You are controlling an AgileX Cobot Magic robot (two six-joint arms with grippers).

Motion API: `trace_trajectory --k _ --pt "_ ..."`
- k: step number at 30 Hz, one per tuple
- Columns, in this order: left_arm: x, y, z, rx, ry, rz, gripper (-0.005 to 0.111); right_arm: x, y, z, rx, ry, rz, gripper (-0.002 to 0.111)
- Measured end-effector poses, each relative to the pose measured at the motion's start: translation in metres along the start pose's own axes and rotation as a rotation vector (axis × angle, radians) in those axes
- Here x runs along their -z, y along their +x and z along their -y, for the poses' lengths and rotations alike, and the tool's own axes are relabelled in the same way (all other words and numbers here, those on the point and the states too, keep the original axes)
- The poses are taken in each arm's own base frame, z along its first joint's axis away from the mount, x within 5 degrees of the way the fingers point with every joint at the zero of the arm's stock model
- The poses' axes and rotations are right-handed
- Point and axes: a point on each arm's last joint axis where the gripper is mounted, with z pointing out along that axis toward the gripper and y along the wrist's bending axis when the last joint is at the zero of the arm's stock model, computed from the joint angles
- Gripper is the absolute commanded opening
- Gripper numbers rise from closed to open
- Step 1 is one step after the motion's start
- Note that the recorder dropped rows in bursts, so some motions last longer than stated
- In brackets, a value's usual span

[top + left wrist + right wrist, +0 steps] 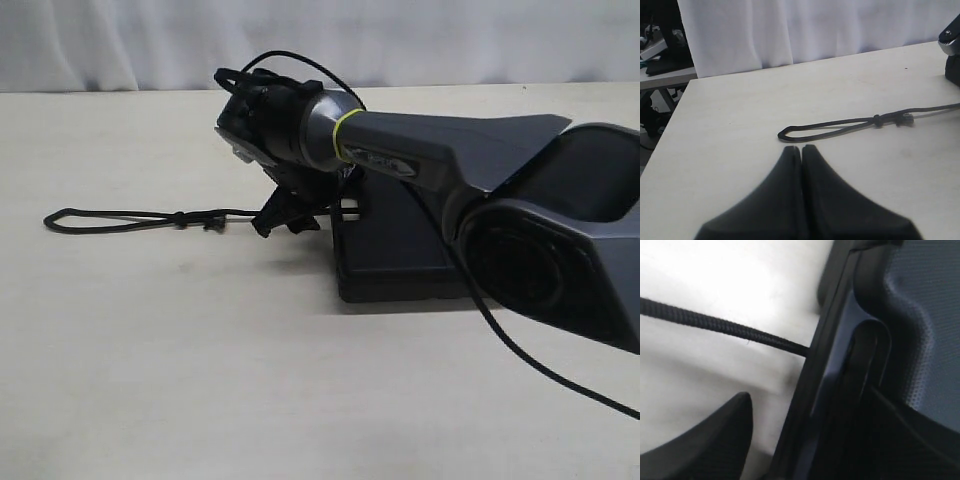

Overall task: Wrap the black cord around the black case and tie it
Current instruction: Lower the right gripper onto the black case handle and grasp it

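Note:
My right gripper will pick up the black case [400,265] next by its handle [339,250], to set the case over the black cord for wrapping.
The black cord [130,218] lies on the table left of the black case [400,265], its narrow loop pointing away and two small knots near the case. My right gripper [283,218] is low at the case's left short edge, where the cord [715,322] runs in under the case [920,330]. It is open: one finger [715,440] stands clear of the edge, and the other is hidden. My left gripper [802,148] is shut and empty, just short of the cord's loop [840,127]. That gripper is outside the exterior view.
The right arm [480,170] stretches across from the right above the case, trailing its own thin black wire [520,350] over the table. A white curtain [805,30] closes the far side. The table edge [670,125] and some clutter beyond it lie on the cord loop's side.

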Motion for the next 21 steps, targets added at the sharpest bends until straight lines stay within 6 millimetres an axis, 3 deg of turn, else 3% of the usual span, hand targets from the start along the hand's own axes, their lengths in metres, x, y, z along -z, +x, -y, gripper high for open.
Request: trace_trajectory --k 18,21 --pt "0.0 0.0 0.0 0.0 0.0 0.0 0.0 -0.0084 0.0023 -0.0037 -0.011 0.016 -0.026 0.006" --pt "0.0 0.0 0.0 0.0 0.0 0.0 0.0 -0.0084 0.0023 -0.0037 -0.014 0.016 -0.026 0.004"
